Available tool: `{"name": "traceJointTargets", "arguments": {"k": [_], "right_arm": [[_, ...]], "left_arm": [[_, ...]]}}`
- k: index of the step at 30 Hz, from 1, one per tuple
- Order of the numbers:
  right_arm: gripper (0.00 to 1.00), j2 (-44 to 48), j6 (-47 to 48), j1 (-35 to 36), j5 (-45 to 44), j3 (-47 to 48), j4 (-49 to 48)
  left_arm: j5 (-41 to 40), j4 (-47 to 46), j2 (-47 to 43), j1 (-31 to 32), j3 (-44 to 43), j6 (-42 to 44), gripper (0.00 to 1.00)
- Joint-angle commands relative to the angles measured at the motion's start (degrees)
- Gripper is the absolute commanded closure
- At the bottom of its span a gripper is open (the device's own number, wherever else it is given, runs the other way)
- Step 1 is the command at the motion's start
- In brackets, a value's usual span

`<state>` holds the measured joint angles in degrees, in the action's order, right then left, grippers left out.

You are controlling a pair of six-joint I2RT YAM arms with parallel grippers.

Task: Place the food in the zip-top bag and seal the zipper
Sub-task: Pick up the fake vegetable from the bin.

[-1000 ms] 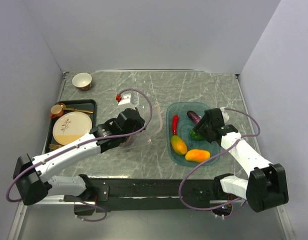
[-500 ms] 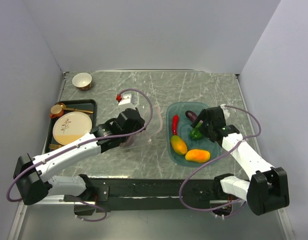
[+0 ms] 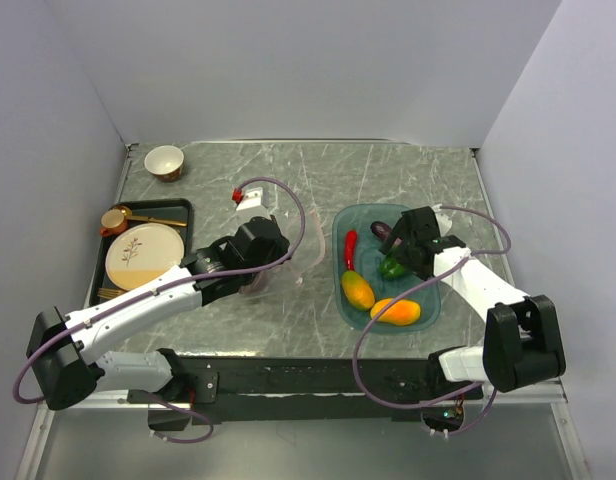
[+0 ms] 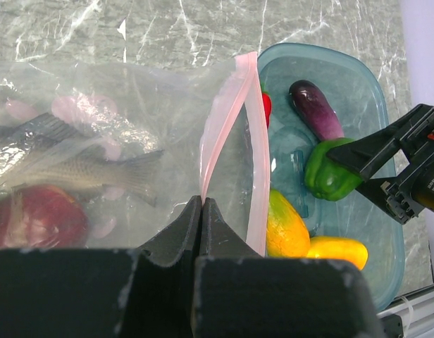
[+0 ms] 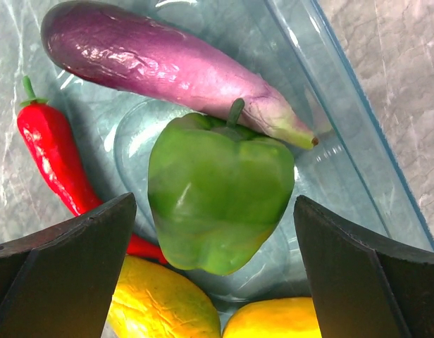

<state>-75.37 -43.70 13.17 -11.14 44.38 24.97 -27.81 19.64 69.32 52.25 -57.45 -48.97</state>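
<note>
My right gripper's fingertips are level with the sides of the green pepper [image 3: 392, 267] [image 5: 217, 197], so my right gripper closes on the pepper next.
The clear zip-top bag [image 4: 97, 134] lies on the table [image 3: 288, 252], its pink zipper strip [image 4: 227, 105] gaping open. A dark red apple [image 4: 37, 215] is inside. My left gripper [image 4: 201, 205] is shut on the near lip of the strip [image 3: 260, 268]. My right gripper [image 5: 213, 274] is open, its fingers on either side of the green pepper [image 5: 217, 197] without touching it, over the teal tray [image 5: 344, 105]. The pepper [image 3: 392, 267] lies in the tray with the eggplant [image 5: 168, 63], red chili [image 5: 51, 155] and two mangoes [image 5: 160, 306] [image 3: 396, 311].
A black tray [image 3: 185, 210] at the left holds a cream plate [image 3: 145, 255] and a gold cup [image 3: 114, 220]. A small bowl [image 3: 164, 161] stands at the far left corner. A white piece with a red tip [image 3: 250, 197] is my left wrist's camera mount and cable plug. A grey fish shape [image 4: 83, 169] shows in the bag.
My right gripper has shifted slightly toward the far side of the tray, so the green pepper shows more. The left arm and the bag have not moved.
</note>
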Motion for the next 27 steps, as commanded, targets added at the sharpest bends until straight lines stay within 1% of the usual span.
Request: {"name": "traceJointTargets", "arguments": {"k": [1, 5, 8, 11, 14, 15, 16, 19, 20, 21, 24, 27], "right_arm": [[0.01, -1.0, 0.5, -0.3, -2.3, 3.1, 0.0], [0.04, -0.2, 1.5, -0.3, -0.9, 1.8, -2.1], [0.11, 0.3, 2.0, -0.3, -0.7, 1.3, -3.0], [0.22, -0.2, 2.5, -0.2, 0.2, 1.8, -3.0], [0.36, -0.4, 2.7, -0.3, 1.7, 1.8, -3.6], [0.43, -0.4, 2.8, -0.3, 2.2, 1.8, -4.0], [0.46, -0.6, 3.1, -0.3, 2.6, 1.8, -4.2], [0.52, -1.1, 3.8, -0.3, 4.3, 1.8, -4.7], [0.56, -1.3, 4.1, -0.3, 4.9, 1.8, -4.8], [0.59, -1.4, 4.2, -0.3, 5.2, 1.9, -4.8], [0.6, -1.3, 5.8, -0.3, 6.9, 1.9, -5.5], [0.59, -0.7, 8.9, -0.3, 10.8, 2.5, -6.3]], "left_arm": [[-0.6, 0.0, -0.2, -0.2, -2.2, 0.5, 0.99], [-0.9, 0.5, -0.4, -0.2, -2.1, 0.2, 0.99], [-1.0, 0.2, -0.9, -0.2, -1.7, 0.0, 0.99], [-0.8, 0.0, -0.9, -0.3, -1.4, 0.0, 0.99], [-0.8, 0.2, -0.4, -0.3, -2.0, 0.1, 0.99], [-0.7, 0.3, -0.3, -0.2, -2.0, 0.0, 0.99], [-0.6, 0.3, -0.2, -0.2, -2.1, 0.0, 0.99], [-0.6, 0.5, -0.3, -0.3, -2.1, -0.1, 0.99], [-0.6, 0.5, -0.5, -0.2, -2.0, -0.2, 0.99], [-0.7, 0.3, -0.6, -0.2, -1.9, -0.2, 0.99], [-0.7, 0.3, -0.7, -0.2, -1.8, -0.1, 0.99], [-0.5, 0.1, -0.7, -0.2, -1.9, 0.0, 0.99]]}}
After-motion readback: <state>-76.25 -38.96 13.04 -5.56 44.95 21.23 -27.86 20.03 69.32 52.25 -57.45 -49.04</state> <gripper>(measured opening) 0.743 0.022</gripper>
